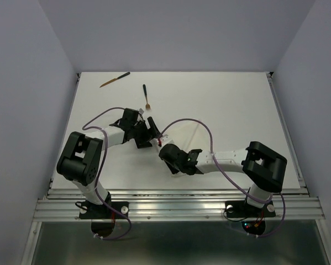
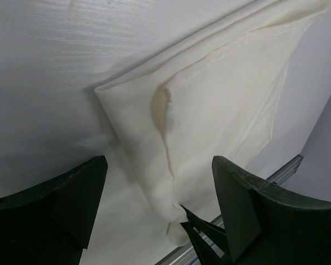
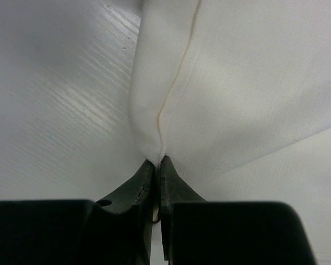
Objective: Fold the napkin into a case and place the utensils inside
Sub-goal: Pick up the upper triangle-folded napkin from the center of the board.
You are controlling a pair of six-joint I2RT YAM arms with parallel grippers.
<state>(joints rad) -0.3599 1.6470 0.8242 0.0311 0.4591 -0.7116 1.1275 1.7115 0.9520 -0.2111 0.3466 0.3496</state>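
My left gripper grabs the folded end of the napkin [image 1: 190, 138] at its free corner next, opposite my right gripper, so that it turns over evenly.
The white napkin [image 1: 190, 138] lies folded on the table between the two arms, barely standing out from the white surface. My right gripper [image 3: 158, 163] is shut on its near corner, and the cloth [image 3: 226, 94] rises away from the fingertips along a seam. My left gripper [image 2: 159, 193] hovers over the same folded end [image 2: 209, 105], its fingers [image 2: 71, 199] wide apart with the cloth lying between them, not yet gripped. The right gripper's dark tips [image 2: 201, 234] show there pinching the cloth. Two brown utensils lie at the far left: one [image 1: 114, 80] slanted, the other [image 1: 146, 96] nearer the grippers.
Purple cables [image 1: 201, 130] loop over the table from both arms. A metal rail [image 1: 176, 193] runs along the table's near edge, close behind the right gripper [image 1: 164, 149]. The left gripper [image 1: 152, 130] sits just above and left of it.
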